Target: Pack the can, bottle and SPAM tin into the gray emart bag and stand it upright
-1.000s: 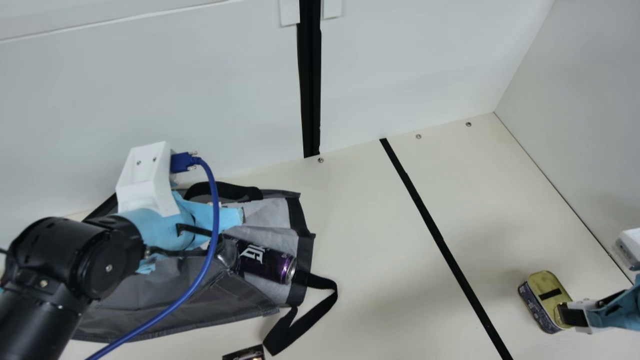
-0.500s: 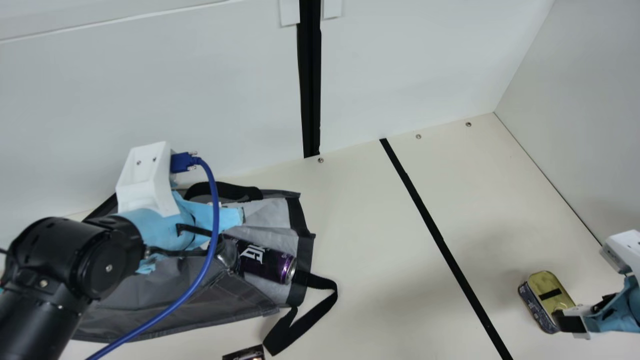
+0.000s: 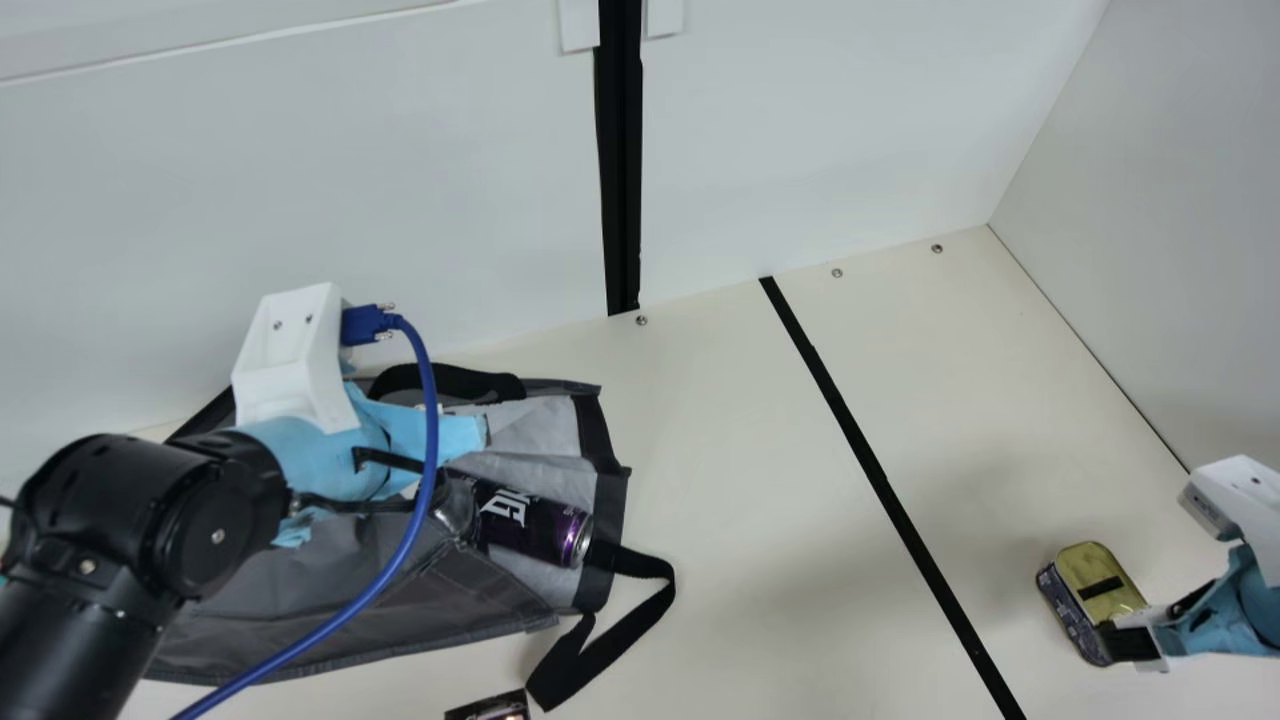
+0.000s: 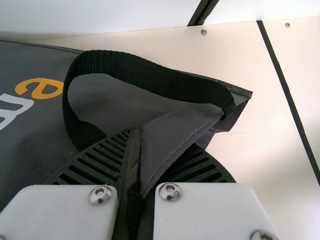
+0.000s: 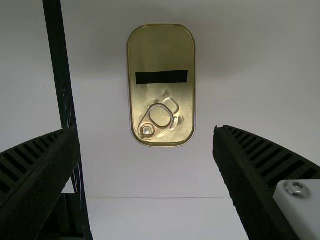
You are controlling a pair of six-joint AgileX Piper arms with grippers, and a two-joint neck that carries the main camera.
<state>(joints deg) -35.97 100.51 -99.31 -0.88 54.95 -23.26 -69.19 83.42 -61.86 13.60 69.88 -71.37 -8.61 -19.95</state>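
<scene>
The robot's right gripper will next pack the SPAM tin (image 3: 1100,585) into the gray emart bag (image 3: 372,594), so it will grab the tin by its long sides.
The gray bag (image 3: 330,590) lies on its side, its mouth toward the table's middle. The dark purple can (image 3: 535,522) lies in that mouth, beside a clear shiny object I cannot identify. Over the bag stands my left gripper (image 3: 345,455), its tips hidden. In the left wrist view, my left gripper (image 4: 139,165) is shut on a fold of the bag (image 4: 175,135) beside a black handle. My right gripper (image 3: 1130,640) hovers at the near end of the SPAM tin (image 3: 1100,585). In the right wrist view, my right gripper (image 5: 145,131) is open, the tin (image 5: 162,55) lying flat below it.
A black strap (image 3: 620,640) loops out from the bag toward the middle. Close by, at the front edge of view, lies a dark object (image 3: 490,707). A black line (image 3: 880,480) crosses the table (image 3: 740,480) between bag and tin. White walls stand behind and at right.
My right gripper has shifted a little to the left in the main view, and more of its arm shows. The left arm, bag, can and tin have stayed put.
</scene>
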